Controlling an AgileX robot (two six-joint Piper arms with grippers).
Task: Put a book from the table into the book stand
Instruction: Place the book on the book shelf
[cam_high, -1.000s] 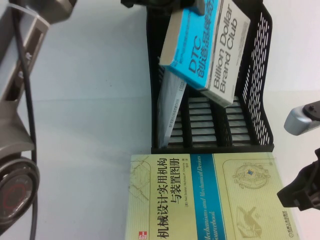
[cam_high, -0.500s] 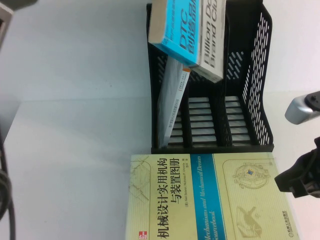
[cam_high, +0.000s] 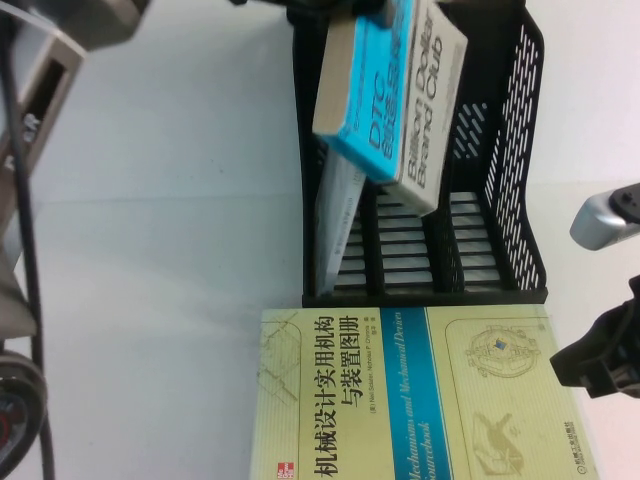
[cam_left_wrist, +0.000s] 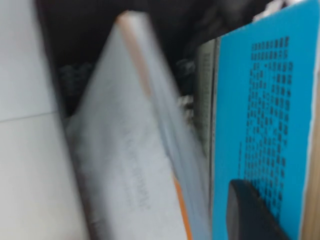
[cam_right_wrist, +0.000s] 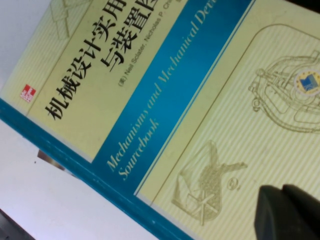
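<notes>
My left gripper should keep holding the book and lower it about 9 cm first, until the book's lower corner reaches the slatted base of the black stand. The book's corner is still above the stand's base, so it's too early to let go.
The blue-and-grey book (cam_high: 390, 95) lettered "DTC" hangs tilted over the left and middle slots of the black book stand (cam_high: 520, 150), its lower corner down among the dividers. My left gripper (cam_high: 345, 8) is shut on the book's top end at the frame's upper edge. In the left wrist view one dark finger (cam_left_wrist: 247, 212) presses on the blue cover (cam_left_wrist: 260, 125); the other finger is hidden behind the book. My right gripper (cam_high: 600, 360) is shut and empty at the right edge of the white table (cam_high: 150, 250); its closed fingertips (cam_right_wrist: 290, 212) hover over the yellow-green book.
A thin white-grey book with an orange mark (cam_high: 335, 215) leans in the stand's left slot, close beside the held book (cam_left_wrist: 125, 165). A large pale yellow-green book with a blue band (cam_high: 400, 395) lies flat in front of the stand (cam_right_wrist: 165, 100). Bare tabletop lies left of the stand.
The held book rose and shifted left half a second ago, then dropped lower and turned more upright over the stand. The left arm has shifted. The right gripper has barely moved.
</notes>
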